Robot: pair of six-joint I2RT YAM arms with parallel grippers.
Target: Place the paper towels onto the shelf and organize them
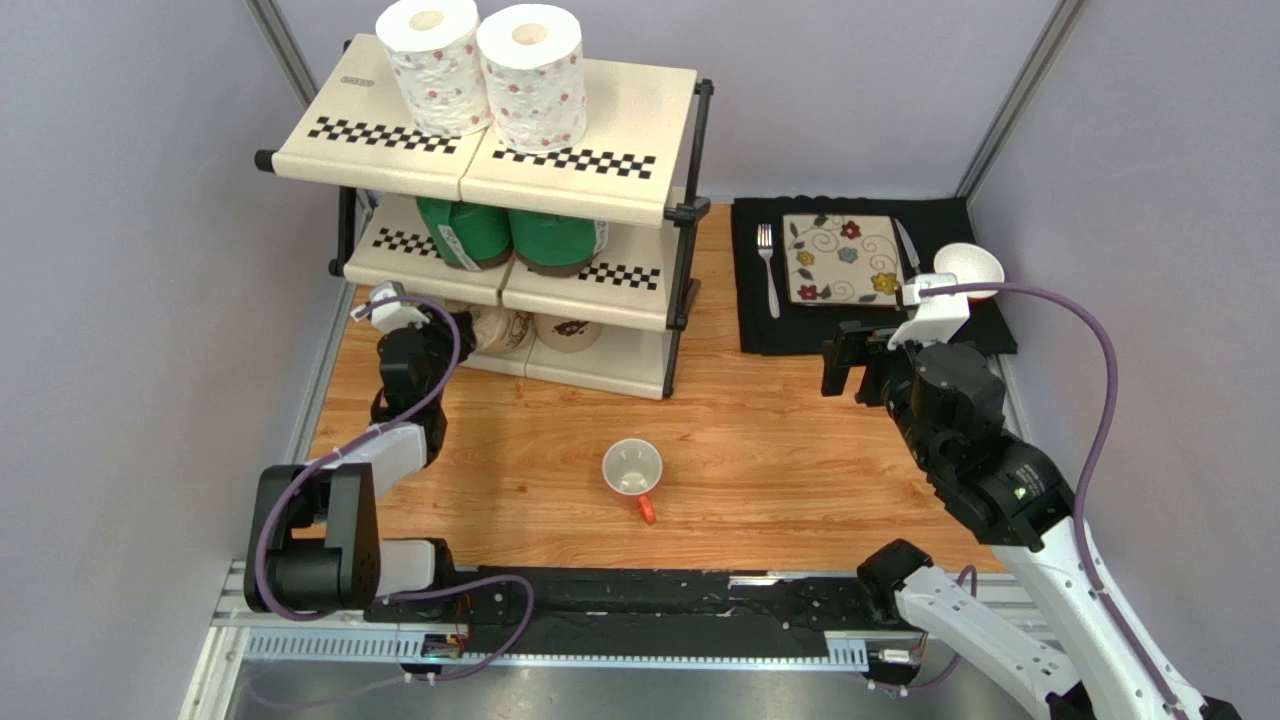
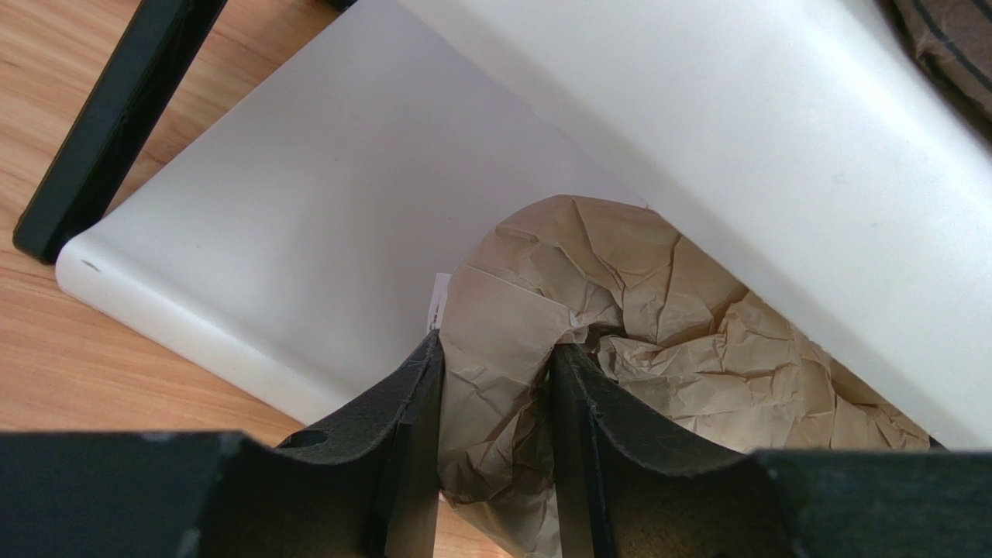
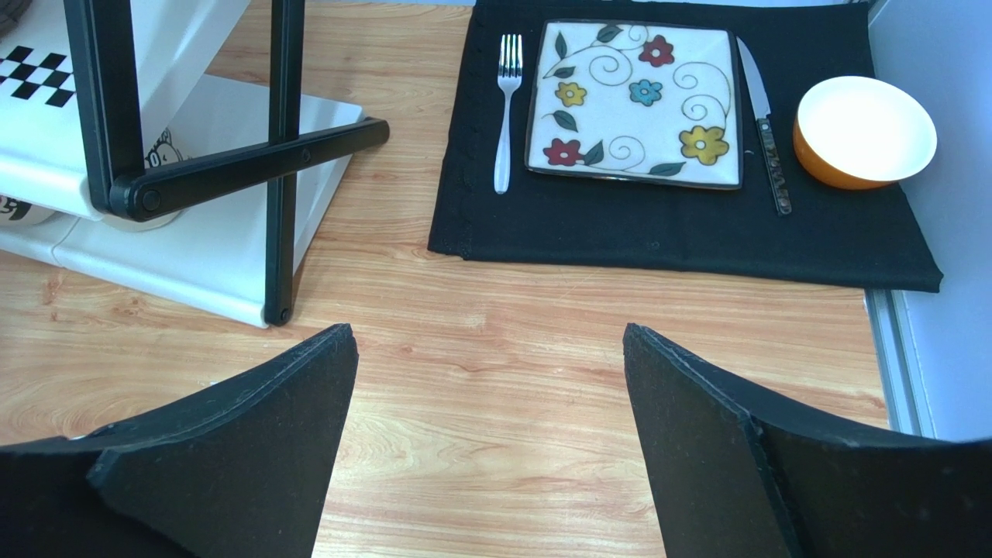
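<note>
The tan roll is at the cream bottom shelf, so it is now time for my left gripper to open.
The shelf (image 1: pixel 639 143) stands at the back left. Two white floral paper towels (image 1: pixel 433 60) stand on its top tier, two green ones (image 1: pixel 466 228) on the middle tier, and two tan ones (image 1: pixel 568 330) on the bottom tier. My left gripper (image 1: pixel 445 321) reaches into the left end of the bottom tier. In the left wrist view it (image 2: pixel 495 360) is shut on the crumpled wrapping of a tan roll (image 2: pixel 652 302) on the cream bottom shelf (image 2: pixel 291 233). My right gripper (image 1: pixel 845 365) is open and empty above the wood table, also in its wrist view (image 3: pixel 489 349).
A white mug with a red handle (image 1: pixel 633 471) sits mid-table. A black placemat (image 1: pixel 781 323) at the back right holds a floral plate (image 3: pixel 635 102), a fork (image 3: pixel 505 111), a knife (image 3: pixel 763 122) and an orange bowl (image 3: pixel 864 130). The shelf's black post (image 3: pixel 280 163) is left of my right gripper.
</note>
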